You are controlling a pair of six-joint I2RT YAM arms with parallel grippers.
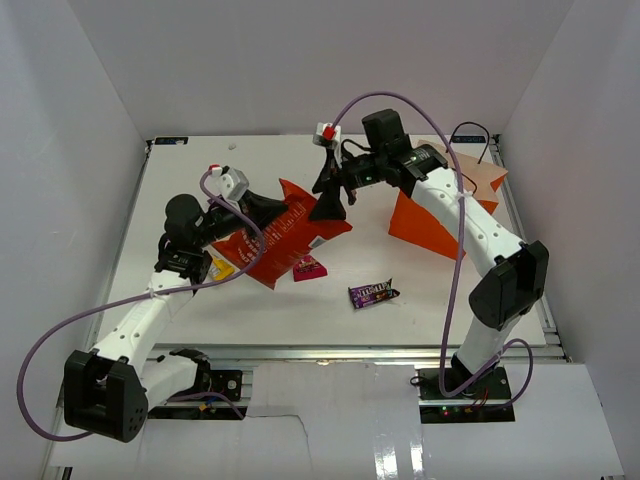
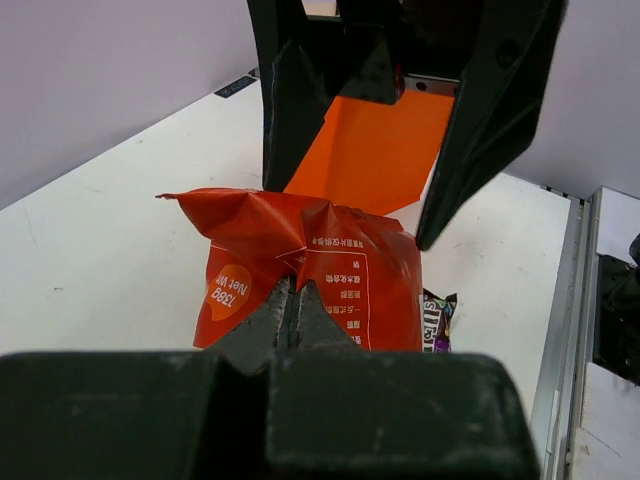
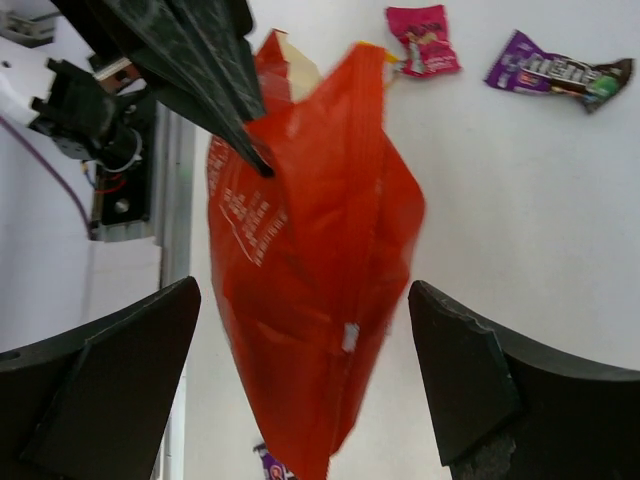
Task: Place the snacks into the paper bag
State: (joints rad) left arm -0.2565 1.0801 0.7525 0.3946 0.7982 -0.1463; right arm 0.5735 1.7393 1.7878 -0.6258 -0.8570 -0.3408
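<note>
The robot's right gripper will next take hold of the red-orange chip bag's end seam [image 1: 332, 231], so that the chip bag's other end stays free to go into the paper bag [image 1: 432, 222].
My left gripper [image 2: 293, 298] is shut on the near edge of the red-orange chip bag [image 2: 330, 265] and holds it off the table. In the top view the left gripper [image 1: 274, 212] and the chip bag [image 1: 292, 238] are left of centre. The right gripper [image 3: 303, 288] stands open with its fingers on either side of the chip bag [image 3: 310, 250], not touching it; in the top view the right gripper [image 1: 328, 198] is at the bag's far end. The orange paper bag [image 1: 432, 222] lies behind it at the right. A pink packet [image 1: 309, 267], a purple candy bar [image 1: 372, 293] and a yellow packet [image 1: 222, 268] lie on the table.
White walls close in the table on the left, back and right. The paper bag's black handles [image 1: 470, 130] lie near the back right corner. A metal rail [image 1: 380, 352] runs along the table's front edge by the arm bases. A second purple wrapper [image 3: 270, 466] shows under the chip bag.
</note>
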